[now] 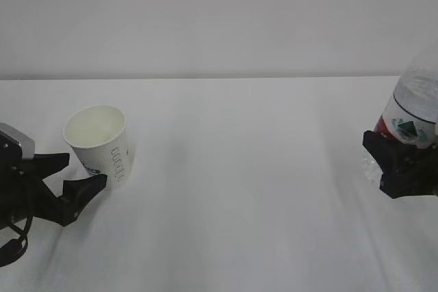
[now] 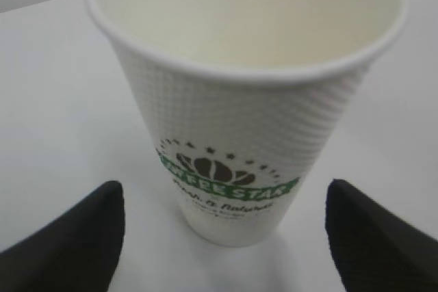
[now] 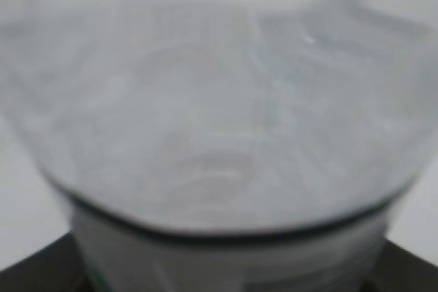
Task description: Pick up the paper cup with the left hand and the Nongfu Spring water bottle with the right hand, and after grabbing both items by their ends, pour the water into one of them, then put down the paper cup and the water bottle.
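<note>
The left gripper grabs the paper cup by its narrower lower side [image 1: 109, 167] next, since the cup flares to a rim [image 1: 96, 146] wider than the finger gap.
The white dimpled paper cup [image 1: 97, 140] stands upright at the left of the table, empty inside, its green logo [image 2: 226, 181] facing my left wrist camera. My left gripper [image 1: 85, 169] is open, with one black finger on each side of the cup's lower part. In the left wrist view both fingers [image 2: 68, 237] stand clear of the cup [image 2: 239, 94], with table showing in the gaps. At the right edge my right gripper [image 1: 400, 165] is shut on the Nongfu Spring water bottle [image 1: 414, 104] at its red label. The bottle [image 3: 219, 135] fills the right wrist view as a blur. Its neck is out of view.
The white table [image 1: 239, 203] runs back to a pale wall, with its far edge [image 1: 219, 77] across the exterior view. Nothing stands between the cup and the bottle.
</note>
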### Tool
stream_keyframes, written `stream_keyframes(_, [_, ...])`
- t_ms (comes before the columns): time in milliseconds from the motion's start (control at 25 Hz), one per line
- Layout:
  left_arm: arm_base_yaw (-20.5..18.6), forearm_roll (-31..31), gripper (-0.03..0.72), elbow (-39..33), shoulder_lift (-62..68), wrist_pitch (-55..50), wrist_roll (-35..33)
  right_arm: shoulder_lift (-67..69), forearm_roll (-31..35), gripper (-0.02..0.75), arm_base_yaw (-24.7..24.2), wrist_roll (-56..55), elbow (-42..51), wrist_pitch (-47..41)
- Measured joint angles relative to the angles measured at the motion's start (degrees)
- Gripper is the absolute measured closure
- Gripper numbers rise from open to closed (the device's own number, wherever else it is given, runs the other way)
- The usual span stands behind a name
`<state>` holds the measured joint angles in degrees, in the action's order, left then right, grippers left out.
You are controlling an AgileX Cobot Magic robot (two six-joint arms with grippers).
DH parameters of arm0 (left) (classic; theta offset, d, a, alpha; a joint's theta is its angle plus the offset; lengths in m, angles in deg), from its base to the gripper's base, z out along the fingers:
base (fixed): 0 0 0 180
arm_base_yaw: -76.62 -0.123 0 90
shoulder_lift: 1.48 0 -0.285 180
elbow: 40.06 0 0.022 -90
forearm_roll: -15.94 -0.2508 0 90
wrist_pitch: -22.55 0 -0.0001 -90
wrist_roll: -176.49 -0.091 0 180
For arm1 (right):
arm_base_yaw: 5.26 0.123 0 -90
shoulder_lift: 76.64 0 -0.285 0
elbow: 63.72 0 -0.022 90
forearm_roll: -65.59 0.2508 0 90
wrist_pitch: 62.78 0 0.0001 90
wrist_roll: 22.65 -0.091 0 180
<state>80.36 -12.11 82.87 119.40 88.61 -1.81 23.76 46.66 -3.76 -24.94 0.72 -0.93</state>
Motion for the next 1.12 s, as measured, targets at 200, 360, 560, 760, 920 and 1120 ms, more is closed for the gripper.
stream_keyframes(200, [0.0, -1.1, -0.004, 1.5, 0.7, 0.0, 0.0, 0.0, 0.0, 0.286, 0.0, 0.0, 0.0, 0.0])
stream_keyframes(360, [0.0, -2.4, -0.004, 2.5, 2.2, 0.0, 0.0, 0.0, 0.0, 0.286, 0.0, 0.0, 0.0, 0.0])
stream_keyframes(560, [0.0, -2.7, -0.004, 3.5, 3.5, 0.0, 0.1, 0.0, 0.0, 0.286, 0.0, 0.0, 0.0, 0.0])
stream_keyframes(760, [0.0, -3.2, -0.002, 4.5, 5.1, 0.0, 0.1, 0.0, 0.0, 0.286, 0.0, -0.1, 0.0, 0.0])
stream_keyframes(920, [0.0, -4.4, -0.001, 5.9, 5.1, 0.0, 0.6, 0.0, 0.0, 0.286, 0.0, -0.1, 0.0, 0.0])
stream_keyframes(1120, [0.0, -4.8, -0.001, 7.6, 5.2, 0.0, 1.7, 0.0, 0.0, 0.286, 0.0, -0.1, 0.0, 0.0])
